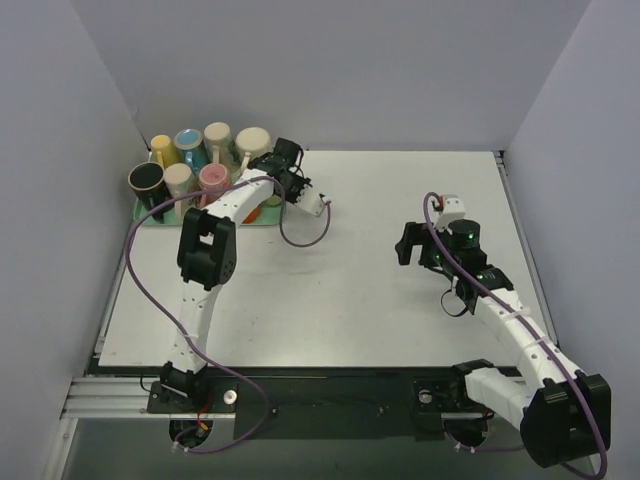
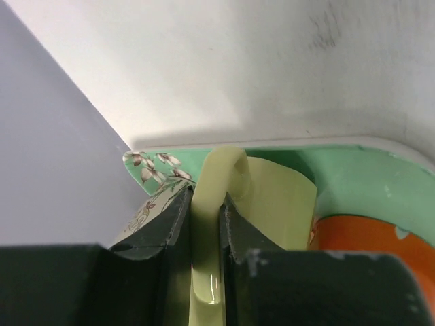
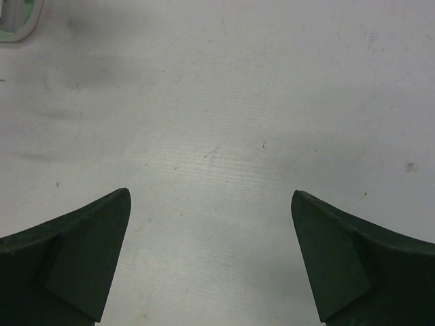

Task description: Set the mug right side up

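Observation:
The robot's right gripper should next grab the pale cream mug's body, beside the handle that the left gripper holds, to set the mug upright.
A pale cream mug [image 1: 251, 142] stands at the right end of the green tray [image 1: 150, 214] at the back left. My left gripper [image 1: 286, 185] is shut on its handle. In the left wrist view the handle [image 2: 228, 166] runs between the two black fingers, my left gripper [image 2: 206, 198] clamps it, and the mug's body [image 2: 282, 204] lies just beyond. I cannot tell which way up the mug is. My right gripper [image 1: 415, 245] is open and empty over bare table at the right, and it shows the same in the right wrist view [image 3: 211, 197].
Several other mugs fill the tray, among them a black one [image 1: 146, 180], a blue one [image 1: 190, 146] and a pink one [image 1: 213, 177]. An orange object [image 2: 367, 238] and a floral mug [image 2: 146, 207] sit next to the held mug. Grey walls close off the left, back and right.

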### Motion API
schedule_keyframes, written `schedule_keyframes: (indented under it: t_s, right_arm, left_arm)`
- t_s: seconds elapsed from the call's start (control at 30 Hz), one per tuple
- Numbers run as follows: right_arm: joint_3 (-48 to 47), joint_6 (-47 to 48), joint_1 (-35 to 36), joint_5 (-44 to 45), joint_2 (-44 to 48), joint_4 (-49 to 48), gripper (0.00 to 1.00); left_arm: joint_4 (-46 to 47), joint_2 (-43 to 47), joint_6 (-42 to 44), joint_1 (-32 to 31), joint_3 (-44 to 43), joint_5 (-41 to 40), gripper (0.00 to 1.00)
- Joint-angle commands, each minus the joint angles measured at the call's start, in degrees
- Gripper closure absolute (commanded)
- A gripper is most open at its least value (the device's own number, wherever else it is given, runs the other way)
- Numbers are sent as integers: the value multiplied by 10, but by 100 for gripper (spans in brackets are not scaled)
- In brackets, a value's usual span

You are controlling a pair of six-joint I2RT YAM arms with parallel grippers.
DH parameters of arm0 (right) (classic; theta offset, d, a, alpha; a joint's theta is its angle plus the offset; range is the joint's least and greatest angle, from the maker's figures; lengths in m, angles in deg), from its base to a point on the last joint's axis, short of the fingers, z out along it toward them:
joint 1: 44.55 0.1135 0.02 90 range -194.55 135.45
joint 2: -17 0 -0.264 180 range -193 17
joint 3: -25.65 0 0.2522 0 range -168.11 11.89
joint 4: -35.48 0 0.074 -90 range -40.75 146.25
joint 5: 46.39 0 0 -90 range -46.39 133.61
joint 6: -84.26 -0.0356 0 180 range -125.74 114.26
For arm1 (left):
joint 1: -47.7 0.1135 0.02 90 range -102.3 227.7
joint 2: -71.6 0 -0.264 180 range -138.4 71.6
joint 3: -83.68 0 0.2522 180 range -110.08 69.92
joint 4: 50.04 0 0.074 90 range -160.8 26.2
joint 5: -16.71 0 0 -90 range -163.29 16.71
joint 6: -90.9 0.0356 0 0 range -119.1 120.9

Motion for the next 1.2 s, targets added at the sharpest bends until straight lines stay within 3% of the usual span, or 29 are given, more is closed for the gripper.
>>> schedule_keyframes:
  t_s: [0.0,0.13,0.3,0.53,0.67,0.97,1.17]
  right_arm:
    - [-52,-19,12,3,35,34,1]
    - [-82,-61,32,-11,64,48,1]
    - [-103,-124,90,-29,90,-2,1]
    - [-190,-162,251,-86,50,-62,2]
    - [-203,-201,285,-108,43,-119,4]
    - [-227,-190,318,-89,39,-118,8]
    - [-253,-227,332,-124,-21,-157,27]
  left_arm:
    - [25,104,-175,-10,-70,101,100]
    - [5,176,-399,-11,-122,181,100]
    - [17,262,-767,5,-107,264,100]
    - [78,421,-1092,18,57,471,100]
    - [92,456,-1154,13,98,539,100]
    - [72,485,-1132,-11,134,582,100]
    - [91,489,-1151,-29,142,588,100]
